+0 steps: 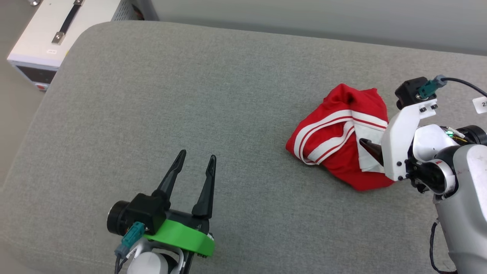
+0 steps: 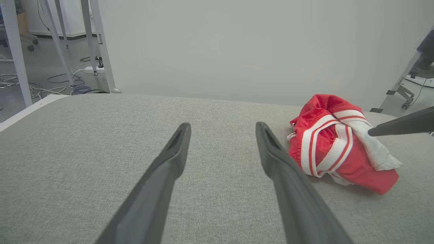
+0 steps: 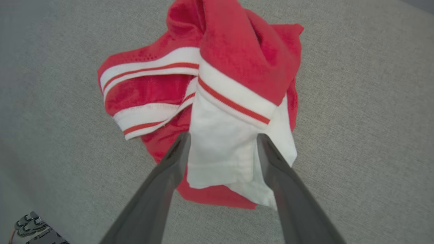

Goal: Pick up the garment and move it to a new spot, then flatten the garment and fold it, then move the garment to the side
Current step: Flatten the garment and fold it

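I need to flatten the crumpled garment (image 1: 335, 130), so my right gripper should next close on the white sleeve (image 1: 370, 157) between its fingers and lift the garment off the table.
The garment (image 1: 331, 133) lies crumpled in a heap on the right part of the grey padded table (image 1: 228, 95). It is red with red-and-white striped trim, and a white sleeve part faces up. My right gripper (image 3: 222, 135) is open, its two fingers standing either side of that white part of the garment (image 3: 237, 61). In the head view one dark finger (image 1: 368, 146) of it rests at the heap's right edge. My left gripper (image 1: 198, 154) is open with nothing between its fingers, low over bare table well to the left of the garment (image 2: 325, 149).
A white box with a black handle (image 1: 57, 30) stands beyond the table's far left corner. Metal frame legs and loose cables (image 2: 57, 51) are on the floor past the far edge. A pale wall runs behind the table.
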